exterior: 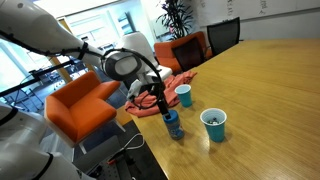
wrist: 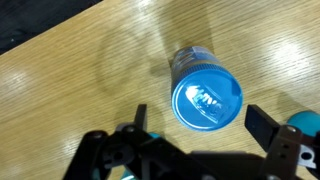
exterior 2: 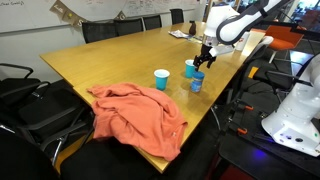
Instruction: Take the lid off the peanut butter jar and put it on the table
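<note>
The round blue lid point(wrist: 207, 98) needs to come off, so my gripper should grab opposite sides of the lid's rim from above. The jar's body stays free that way.
The peanut butter jar point(exterior: 173, 126) stands upright near the table's edge and also shows in an exterior view point(exterior 2: 197, 84). Its round blue lid point(wrist: 207, 98) is on it, seen from above in the wrist view, with the jar's body point(wrist: 188, 60) just visible behind. My gripper point(wrist: 200, 125) is open, and its two fingers hover just above the lid without touching it. In both exterior views the gripper point(exterior: 160, 101) point(exterior 2: 204, 61) hovers just above the jar. The light-brown wooden table point(exterior: 260, 90) point(exterior 2: 110, 60) bears everything.
Two open blue cups point(exterior: 184, 95) point(exterior: 214, 124) stand close to the jar; they also show in an exterior view point(exterior 2: 161, 78) point(exterior 2: 190, 68). One cup's rim shows at the wrist view's right edge point(wrist: 305, 118). An orange cloth point(exterior 2: 135, 112) lies on the table. Orange chairs point(exterior: 85, 105) stand beside the table.
</note>
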You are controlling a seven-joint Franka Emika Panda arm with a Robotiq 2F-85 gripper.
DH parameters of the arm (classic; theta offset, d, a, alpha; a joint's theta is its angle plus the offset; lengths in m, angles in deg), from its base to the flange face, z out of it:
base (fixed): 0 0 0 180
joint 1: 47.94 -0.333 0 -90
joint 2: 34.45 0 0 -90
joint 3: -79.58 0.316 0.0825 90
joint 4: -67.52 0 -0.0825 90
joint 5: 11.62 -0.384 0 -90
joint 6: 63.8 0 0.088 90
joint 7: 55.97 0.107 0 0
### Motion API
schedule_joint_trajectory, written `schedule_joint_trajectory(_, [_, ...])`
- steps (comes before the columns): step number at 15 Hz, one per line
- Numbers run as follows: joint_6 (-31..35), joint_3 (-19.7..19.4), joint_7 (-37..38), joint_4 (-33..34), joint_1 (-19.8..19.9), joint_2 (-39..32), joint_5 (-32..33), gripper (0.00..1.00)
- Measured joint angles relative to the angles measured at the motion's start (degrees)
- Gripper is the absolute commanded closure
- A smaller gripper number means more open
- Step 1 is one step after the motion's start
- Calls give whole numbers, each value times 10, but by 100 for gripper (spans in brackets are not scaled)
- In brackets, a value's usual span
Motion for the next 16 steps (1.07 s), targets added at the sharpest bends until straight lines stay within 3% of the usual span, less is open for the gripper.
schedule_joint_trajectory(9, [9,-10,-99,5,-1,-27,-65,0])
schedule_joint_trajectory(16, [9,-10,-117,11,-2,-40,-74,0])
